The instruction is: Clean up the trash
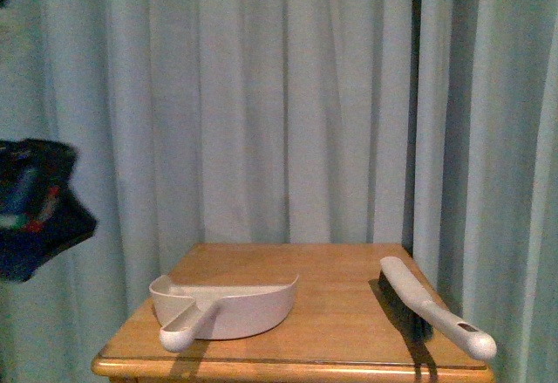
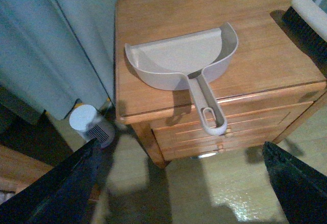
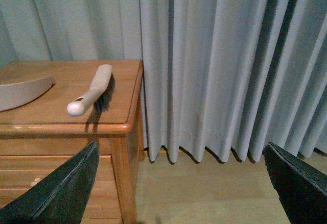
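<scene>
Next, my left gripper grabs the cream dustpan (image 1: 244, 309) by its handle (image 1: 187, 325) to sweep up the trash.
No trash shows in any view. A pale dustpan (image 1: 231, 306) lies on the wooden cabinet (image 1: 340, 270), its handle sticking out over the front edge. A hand brush (image 1: 432, 306) with dark bristles lies along the top's right side. My left gripper (image 2: 180, 157) hangs open in front of the cabinet over the floor, looking down on the dustpan (image 2: 189, 60); nothing is between its fingers (image 2: 56, 188). My right gripper (image 3: 180, 152) is open and empty, low beside the cabinet's right end, with the brush (image 3: 92, 92) ahead of it.
Pale blue-grey curtains (image 1: 288, 95) hang close behind and to the right of the cabinet. A small white round appliance (image 2: 89, 124) stands on the floor by its left leg. The cabinet has drawers (image 2: 230, 127) in front. A dark blurred shape (image 1: 35, 208) sits at the left edge.
</scene>
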Robot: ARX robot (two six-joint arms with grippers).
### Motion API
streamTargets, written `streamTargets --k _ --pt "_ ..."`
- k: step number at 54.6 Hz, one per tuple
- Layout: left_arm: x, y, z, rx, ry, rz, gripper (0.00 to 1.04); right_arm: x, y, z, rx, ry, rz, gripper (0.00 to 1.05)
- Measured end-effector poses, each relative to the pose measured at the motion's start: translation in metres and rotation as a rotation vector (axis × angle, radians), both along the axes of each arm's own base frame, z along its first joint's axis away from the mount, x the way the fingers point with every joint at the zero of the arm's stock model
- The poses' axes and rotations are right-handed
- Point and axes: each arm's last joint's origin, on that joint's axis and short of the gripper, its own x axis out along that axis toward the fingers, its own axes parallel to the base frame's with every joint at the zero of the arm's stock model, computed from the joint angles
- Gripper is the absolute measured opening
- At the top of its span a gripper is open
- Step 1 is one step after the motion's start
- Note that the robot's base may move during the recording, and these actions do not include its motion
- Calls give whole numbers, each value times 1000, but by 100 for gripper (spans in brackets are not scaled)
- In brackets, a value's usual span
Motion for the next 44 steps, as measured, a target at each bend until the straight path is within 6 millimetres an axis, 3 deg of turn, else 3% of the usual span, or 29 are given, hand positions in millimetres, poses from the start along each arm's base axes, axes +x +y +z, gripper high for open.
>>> streamTargets --k 3,4,15,44 --pt "20 -12 6 -11 37 28 97 0 0 0 0 0 0 97" --pt "76 -55 -11 -18 134 109 97 0 0 0 0 0 0 97" --pt "96 -77 -46 12 222 131 97 0 0 0 0 0 0 97" --pt "125 -92 -91 44 282 167 97 0 0 0 0 0 0 97"
